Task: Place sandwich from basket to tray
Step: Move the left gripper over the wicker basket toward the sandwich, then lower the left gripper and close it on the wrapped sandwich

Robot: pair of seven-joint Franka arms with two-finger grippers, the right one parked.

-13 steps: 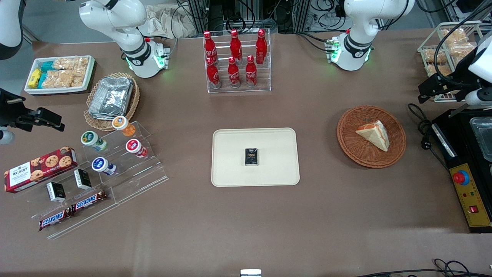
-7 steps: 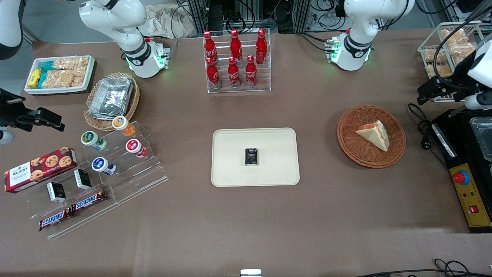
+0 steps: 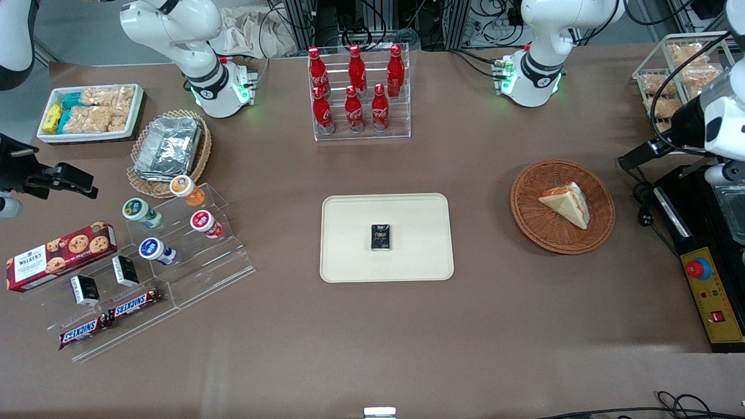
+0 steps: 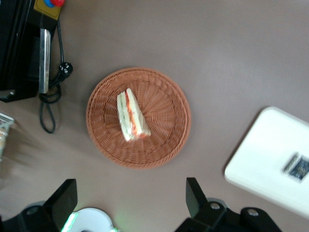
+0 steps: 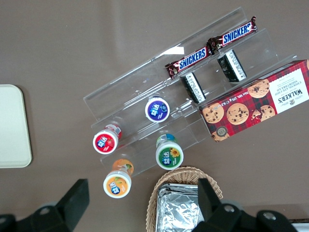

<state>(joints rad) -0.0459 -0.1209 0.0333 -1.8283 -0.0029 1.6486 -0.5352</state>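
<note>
The left gripper should grab the sandwich next, across its flat bread sides, which face each other. The sandwich's filled edge slopes to a tip.
The sandwich, a white wedge with orange-red filling at its cut edge, lies in the round reddish-brown wicker basket. The cream tray sits at the table's middle and carries a small dark packet. My left gripper hovers above the table beside the basket, toward the working arm's end. Its fingers stand wide open with nothing between them, well apart from the sandwich.
A black control box with a red button and a coiled cable lie beside the basket. A wire rack of snack bags stands farther from the camera. A rack of cola bottles stands farther back than the tray.
The left arm's wrist has swung and its gripper has shifted a little nearer the front camera, staying beside the basket. The sandwich, basket and tray have not moved.
</note>
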